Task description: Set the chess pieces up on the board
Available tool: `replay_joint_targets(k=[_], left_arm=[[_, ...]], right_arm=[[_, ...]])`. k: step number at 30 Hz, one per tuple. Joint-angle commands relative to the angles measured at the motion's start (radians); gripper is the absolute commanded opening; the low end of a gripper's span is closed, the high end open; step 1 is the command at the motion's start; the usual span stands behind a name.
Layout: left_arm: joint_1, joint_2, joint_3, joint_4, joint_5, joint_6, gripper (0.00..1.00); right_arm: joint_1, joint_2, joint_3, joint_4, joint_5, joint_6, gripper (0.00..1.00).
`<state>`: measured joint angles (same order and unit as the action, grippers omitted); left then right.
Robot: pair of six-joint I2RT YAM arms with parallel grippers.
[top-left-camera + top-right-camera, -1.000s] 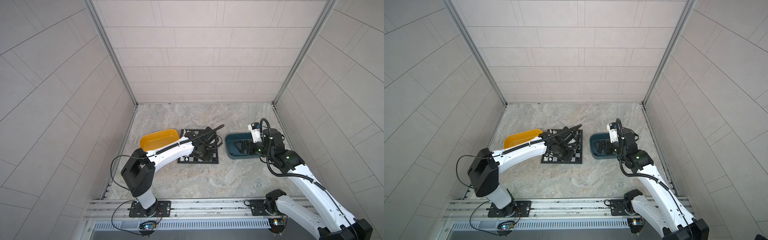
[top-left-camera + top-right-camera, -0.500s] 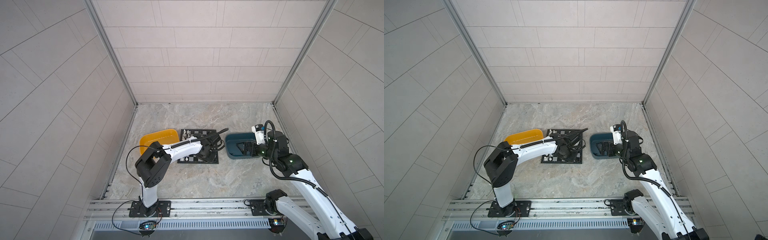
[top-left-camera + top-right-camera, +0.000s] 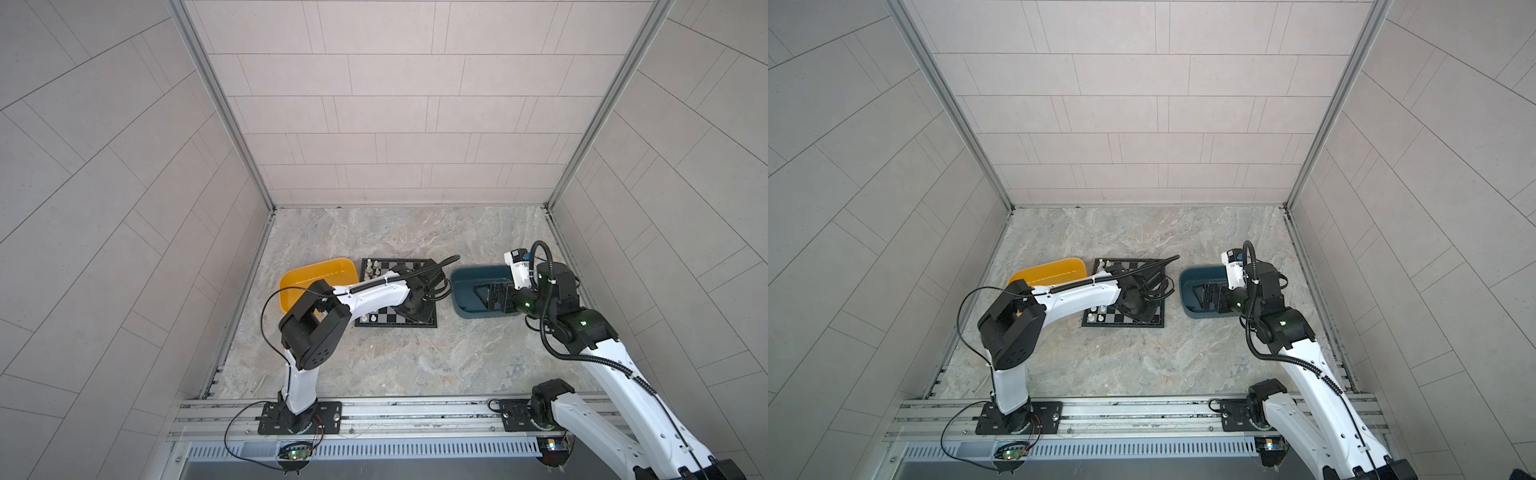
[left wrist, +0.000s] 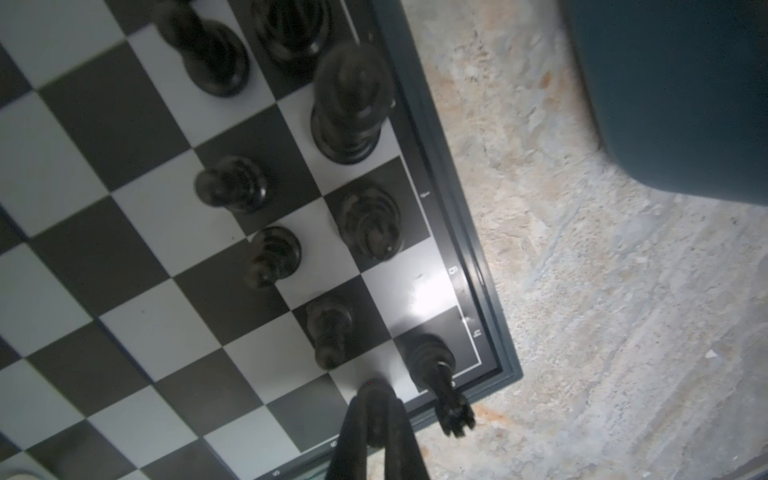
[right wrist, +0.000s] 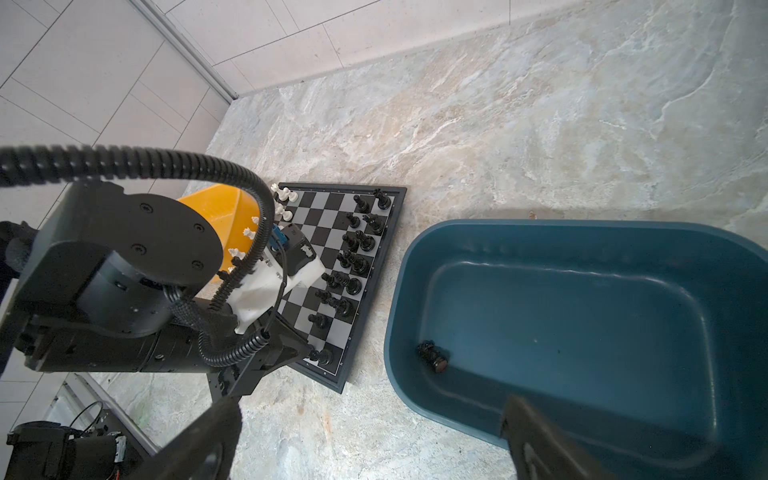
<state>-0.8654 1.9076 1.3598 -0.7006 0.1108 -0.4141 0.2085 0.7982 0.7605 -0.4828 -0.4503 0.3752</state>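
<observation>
The black piece's base (image 4: 376, 389) is inside the light square beside the rook (image 4: 430, 357) and the piece would stay upright, so it is time to open my left gripper.
The board (image 3: 390, 319) (image 3: 1121, 321) lies mid-floor. White chess pieces (image 3: 371, 270) (image 3: 1104, 264) stand along its left side. Several black pieces (image 5: 353, 266) line its right side. My left gripper (image 4: 376, 415) (image 3: 423, 316) is low over the board's near right corner. It is shut on a small black piece (image 4: 376, 397), next to a black rook (image 4: 430, 357) on the corner square. My right gripper (image 5: 365, 415) (image 3: 484, 297) hangs open over the near left rim of the dark teal tray (image 5: 399, 291). One black piece (image 5: 433, 357) lies on its side in that tray.
A yellow tray (image 3: 316, 274) (image 3: 1050, 268) sits against the board's left edge. The dark teal tray (image 3: 461, 278) (image 3: 1187, 278) stands a short gap right of the board. Marble floor stretches in front, with tiled walls on three sides.
My left arm has swung its elbow to the right, and its gripper has slid toward the board's near right corner. The right arm has shifted slightly, its gripper still open over the teal tray.
</observation>
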Motion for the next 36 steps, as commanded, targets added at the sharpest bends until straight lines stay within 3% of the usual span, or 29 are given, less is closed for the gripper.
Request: replay_joint_targets(k=[1, 27, 36], left_arm=[[-0.006, 0.025, 0.024, -0.011, -0.008, -0.009, 0.01], [-0.008, -0.014, 0.046, -0.062, 0.012, -0.019, 0.35], [-0.001, -0.094, 0.079, -0.135, -0.01, -0.029, 0.48]], right_arm=[[-0.004, -0.013, -0.013, 0.0, -0.009, -0.004, 0.99], [-0.013, -0.007, -0.012, 0.004, -0.008, 0.01, 0.99], [-0.036, 0.028, 0.025, -0.066, 0.066, 0.023, 0.96]])
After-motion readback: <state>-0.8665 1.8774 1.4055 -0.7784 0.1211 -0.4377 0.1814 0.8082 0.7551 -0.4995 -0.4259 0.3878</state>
